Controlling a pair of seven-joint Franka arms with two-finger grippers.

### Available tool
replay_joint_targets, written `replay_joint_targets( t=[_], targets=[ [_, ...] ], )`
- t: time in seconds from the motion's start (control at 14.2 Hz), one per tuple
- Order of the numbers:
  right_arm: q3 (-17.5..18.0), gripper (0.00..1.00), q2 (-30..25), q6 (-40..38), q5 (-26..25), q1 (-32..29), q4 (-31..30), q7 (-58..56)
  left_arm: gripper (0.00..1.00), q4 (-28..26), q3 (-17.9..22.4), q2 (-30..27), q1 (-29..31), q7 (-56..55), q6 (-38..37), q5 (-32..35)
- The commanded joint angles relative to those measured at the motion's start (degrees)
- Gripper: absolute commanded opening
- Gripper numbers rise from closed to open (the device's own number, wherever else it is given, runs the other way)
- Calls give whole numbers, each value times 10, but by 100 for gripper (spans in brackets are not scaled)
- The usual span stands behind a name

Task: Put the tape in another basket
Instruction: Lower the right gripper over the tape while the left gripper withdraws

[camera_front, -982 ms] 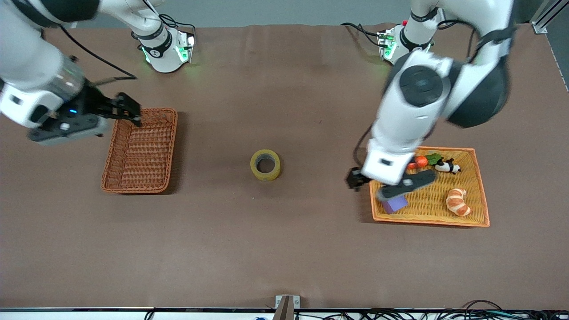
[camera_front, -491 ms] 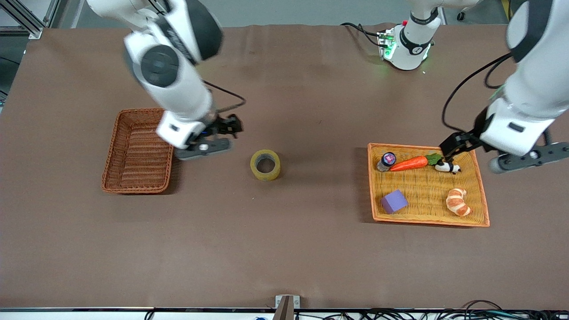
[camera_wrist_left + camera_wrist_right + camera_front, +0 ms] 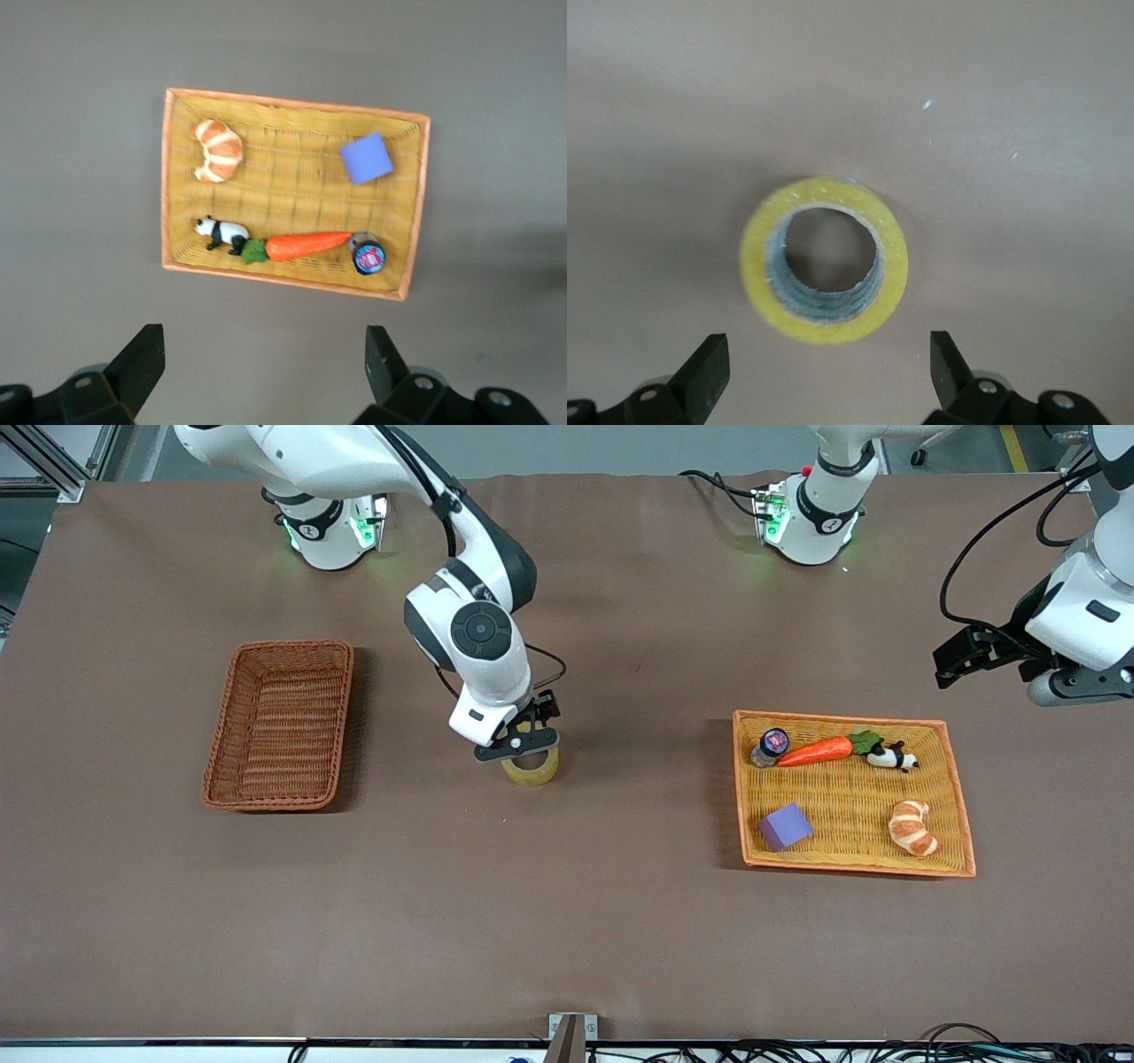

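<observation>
I need to move the tape into the reddish-brown basket, so my right gripper needs to pick it up next by its yellow ring side [image 3: 545, 775] [image 3: 825, 333].
The tape [image 3: 532, 773], a yellowish roll with a grey core, lies flat on the brown table midway between the two baskets. My right gripper [image 3: 529, 732] hangs just above it, open and empty. In the right wrist view the tape [image 3: 824, 274] lies just ahead of the open right gripper [image 3: 824, 376], not between its fingers. The dark reddish-brown basket [image 3: 282, 646] stands empty toward the right arm's end. My left gripper [image 3: 955, 661] is open and empty, raised over bare table beside the yellow tray; it also shows in the left wrist view [image 3: 261, 363].
The yellow tray [image 3: 855, 866] with an orange rim stands toward the left arm's end and also shows in the left wrist view [image 3: 168, 186]. It holds a carrot [image 3: 815, 751], a purple-lidded jar [image 3: 772, 744], a panda toy [image 3: 890, 757], a croissant [image 3: 912, 828] and a purple block [image 3: 785, 826].
My right arm has swung from beside the dark basket to over the tape and come down low. My left arm has drawn away from the yellow tray and risen, uncovering it.
</observation>
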Motion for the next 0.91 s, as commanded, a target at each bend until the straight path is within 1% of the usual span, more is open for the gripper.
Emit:
replay_joint_targets(
  t=[0.0,0.21,0.42,0.7,0.84],
  targets=[
    [-1,100,-27,64,-15,-1,-72,25,100,-19,-3,-13,22,32,6,-27],
    [-5,100,-13,75,-31,-12,-73,31,100,-17,-2,-12,22,56,6,-27],
    [-6,100,21,121,-35,-4,-72,61,100,-15,-2,-11,22,64,6,-26],
    [-5,100,43,128,-79,-4,-68,92,100,-11,-3,-9,21,63,6,-20],
    [-5,100,61,153,-83,-3,-62,112,100,-4,-3,-11,21,63,5,-20]
  ],
)
